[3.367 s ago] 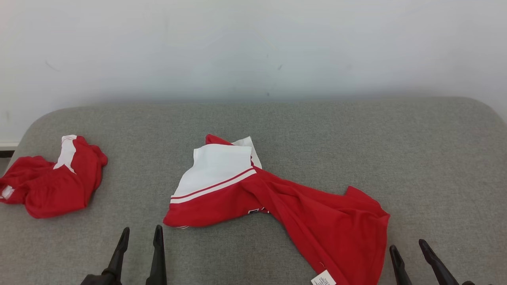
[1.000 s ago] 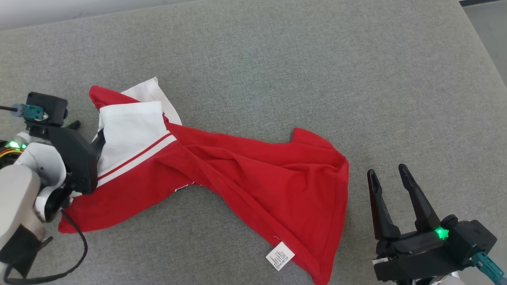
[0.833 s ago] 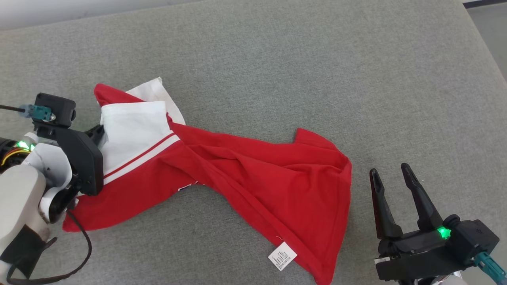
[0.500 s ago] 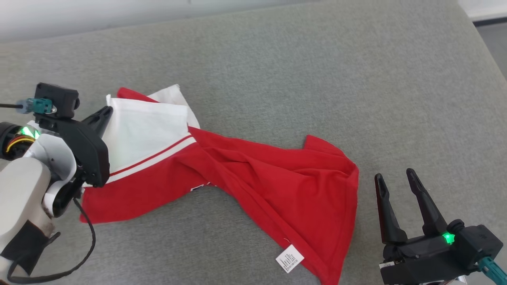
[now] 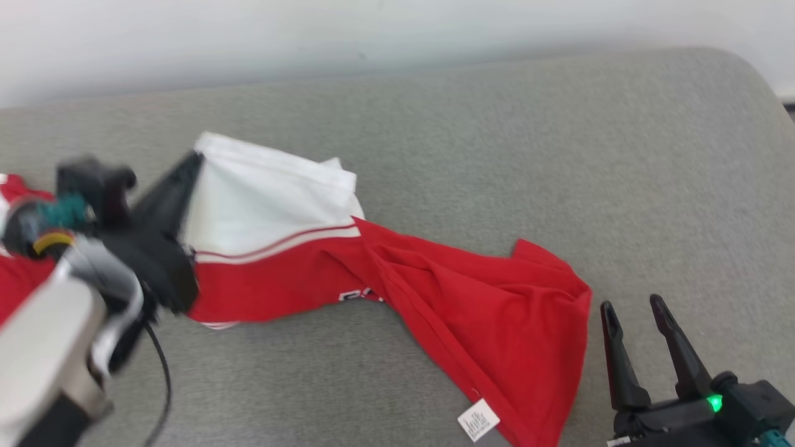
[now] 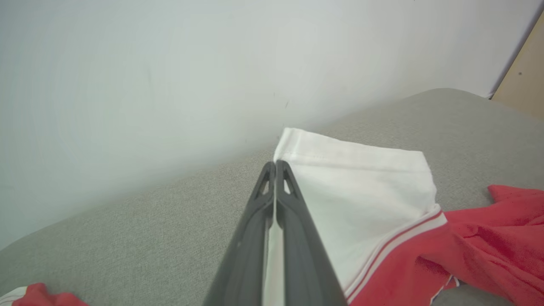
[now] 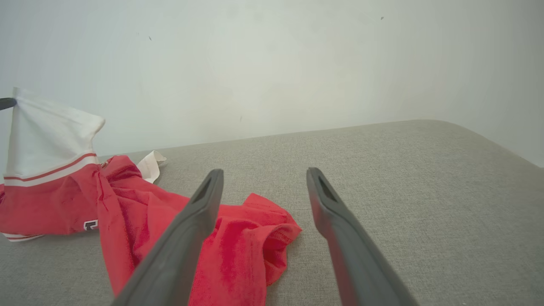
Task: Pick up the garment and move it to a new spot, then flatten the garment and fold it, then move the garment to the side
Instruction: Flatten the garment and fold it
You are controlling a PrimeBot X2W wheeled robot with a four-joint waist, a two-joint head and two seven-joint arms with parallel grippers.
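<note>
My right gripper should grab that raised red edge [image 5: 578, 290] next, because it stands up in a fold while my left gripper holds up the white part of the jersey.
The garment [image 5: 447, 292] is a red jersey with a white, red-striped panel, lying crumpled across the grey cushioned surface [image 5: 528, 124]. My left gripper [image 5: 196, 158] is shut on the far edge of the white panel and holds that edge raised off the surface. In the left wrist view its fingers [image 6: 275, 164] are pressed together with white cloth of the garment [image 6: 361, 187] between them. My right gripper [image 5: 631, 303] stands open near the garment's right red end, holding nothing. The right wrist view looks between its spread fingers [image 7: 264, 172] over the garment [image 7: 136, 204].
A second red and white garment [image 5: 12, 273] lies at the far left, also at the corner of the left wrist view [image 6: 38, 294]. A white label [image 5: 478, 420] hangs at the jersey's near hem. A pale wall [image 5: 397, 31] backs the surface.
My left gripper has shut on the white panel's edge and lifted it up and back. The head camera has tilted, shifting the whole picture. The right gripper stays open.
</note>
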